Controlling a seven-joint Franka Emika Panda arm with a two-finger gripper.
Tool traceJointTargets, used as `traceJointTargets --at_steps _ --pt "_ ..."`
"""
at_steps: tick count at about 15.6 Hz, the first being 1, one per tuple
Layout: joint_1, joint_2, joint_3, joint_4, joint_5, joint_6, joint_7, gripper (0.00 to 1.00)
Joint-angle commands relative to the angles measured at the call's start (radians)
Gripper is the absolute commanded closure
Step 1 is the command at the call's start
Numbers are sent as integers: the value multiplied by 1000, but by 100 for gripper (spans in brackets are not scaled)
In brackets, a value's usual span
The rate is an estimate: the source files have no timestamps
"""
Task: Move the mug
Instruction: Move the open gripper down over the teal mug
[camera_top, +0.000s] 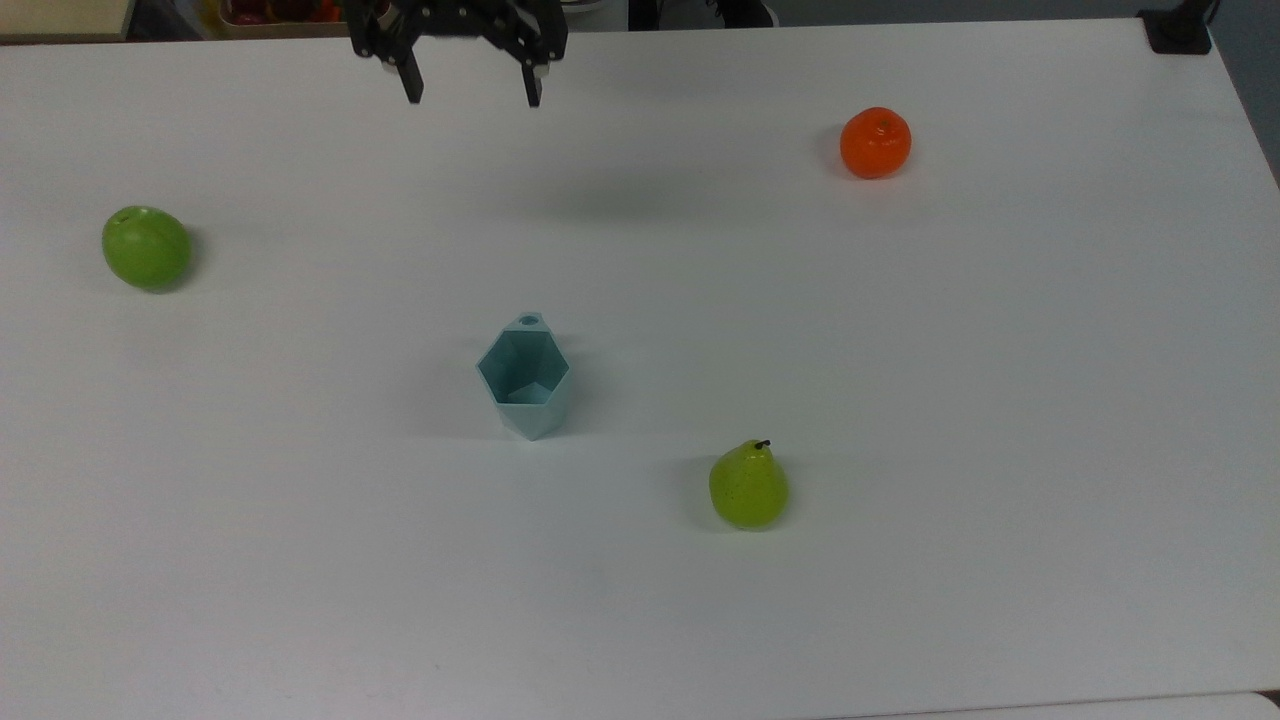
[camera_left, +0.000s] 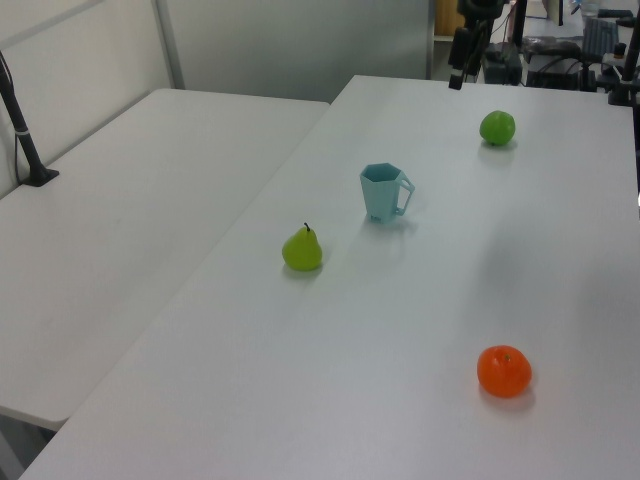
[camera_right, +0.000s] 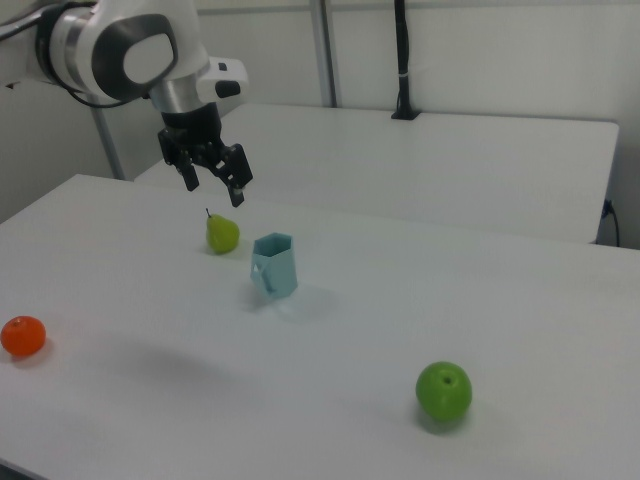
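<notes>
I will next take hold of the mug by its small handle tab (camera_left: 407, 196) with my gripper, so that I can move it across the white table.
The mug (camera_top: 524, 378) is a pale teal faceted cup standing upright near the middle of the white table (camera_top: 900, 400), its handle tab toward the top view's upper edge. In the left view the mug (camera_left: 383, 193) has its handle on the right; in the right view the mug (camera_right: 275, 265) has it on the left. My gripper (camera_top: 472, 97) hangs open and empty above the table's far edge in the top view, well apart from the mug. The right view has the gripper (camera_right: 214, 190) up in the air, above and left of the mug. It is also in the left view, the gripper (camera_left: 458, 78) near the top.
A green apple (camera_top: 146, 247) lies at the top view's left, an orange (camera_top: 875, 142) at its upper right, a pear (camera_top: 748, 487) right of and below the mug. A second table (camera_left: 120, 230) adjoins in the left view. A black post (camera_right: 402, 60) stands behind in the right view.
</notes>
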Motion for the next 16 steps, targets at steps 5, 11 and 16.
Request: traceJointTargets --at_steps 5,11,16 --pt "32 110 -14 -23 -14 188 -20 0" --pt "37 199 -3 -27 -55 251 -17 0" --pt "48 267 -3 -40 -89 298 -10 0"
